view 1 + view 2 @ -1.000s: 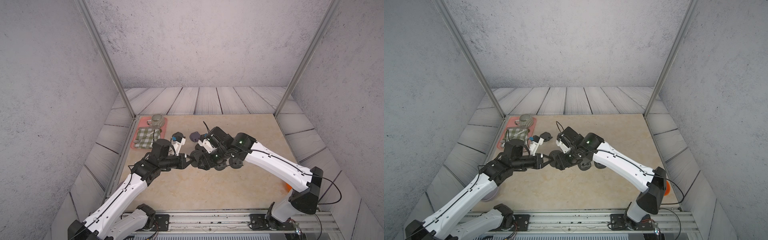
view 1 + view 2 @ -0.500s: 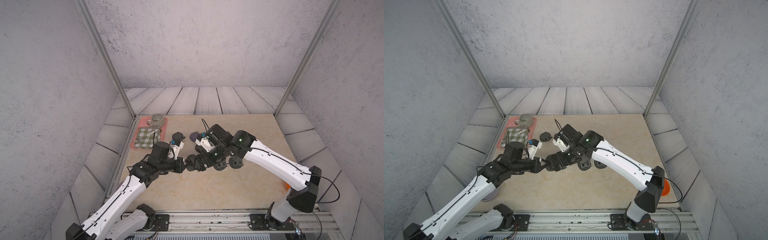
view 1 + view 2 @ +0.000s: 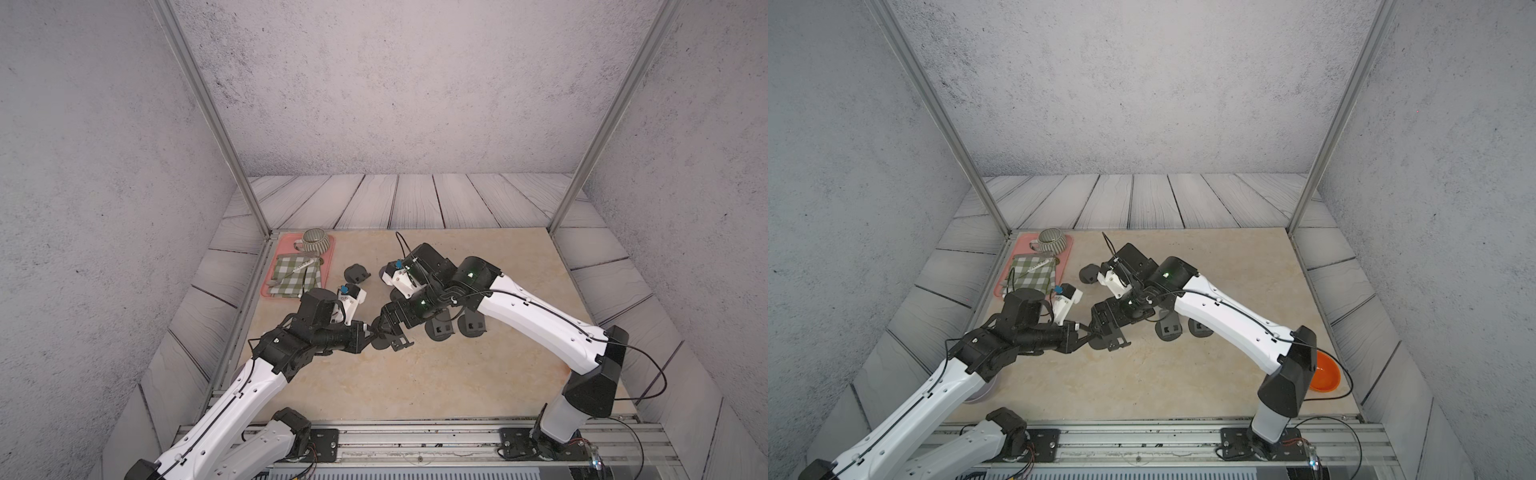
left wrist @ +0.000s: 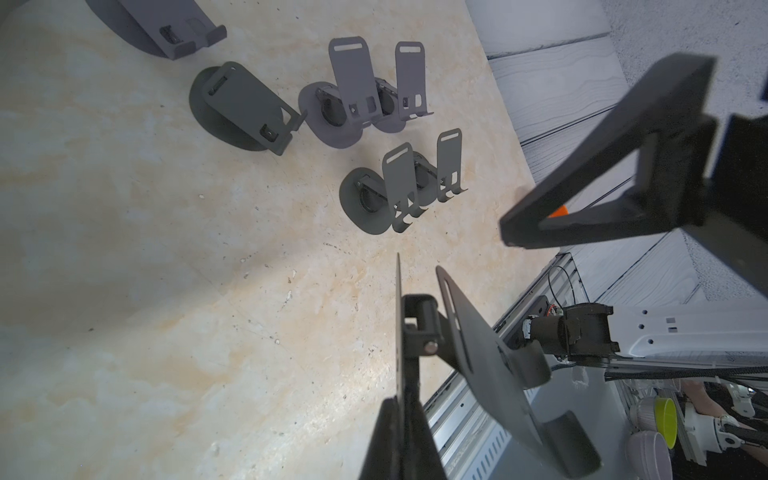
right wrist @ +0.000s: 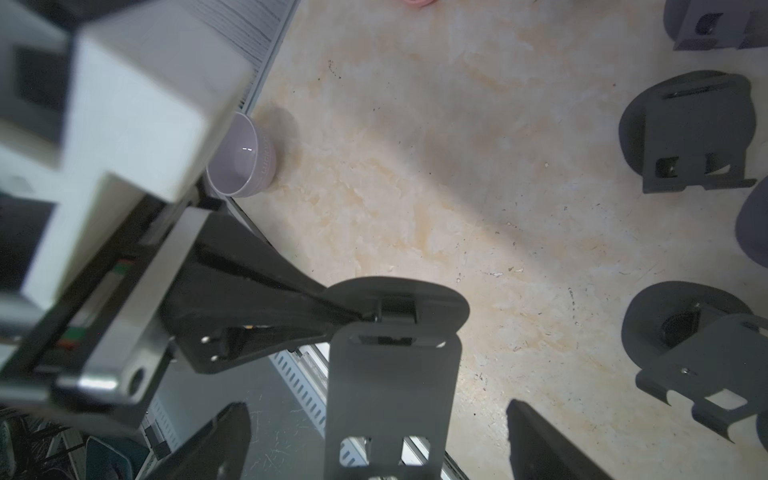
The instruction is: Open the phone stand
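Observation:
My right gripper's finger is still apart from the back plate and would miss it if I closed now, so I need to lower the gripper about 3 cm before closing on the plate.
A dark grey phone stand (image 3: 390,340) (image 3: 1109,338) hangs over the table's front left. My left gripper (image 3: 369,332) (image 4: 401,401) is shut on the edge of its round base (image 4: 400,332) (image 5: 399,299). Seen from the left wrist, the back plate (image 4: 478,345) stands at an angle off that base. My right gripper (image 3: 384,323) (image 5: 374,436) is open. Its fingers (image 5: 536,440) stand wide apart, still short of the back plate (image 5: 390,390) and without touching it.
Several other phone stands (image 3: 440,328) (image 4: 245,108) sit on the table, some folded, some open. A pink tray (image 3: 329,257) with a checked cloth and a striped mug lies back left. An orange bowl (image 3: 1325,372) sits front right, a lilac bowl (image 5: 245,162) front left.
My right gripper has opened wide near the back plate. Both grippers and the stand have shifted a little to the left, the left gripper and the stand also nearer the front.

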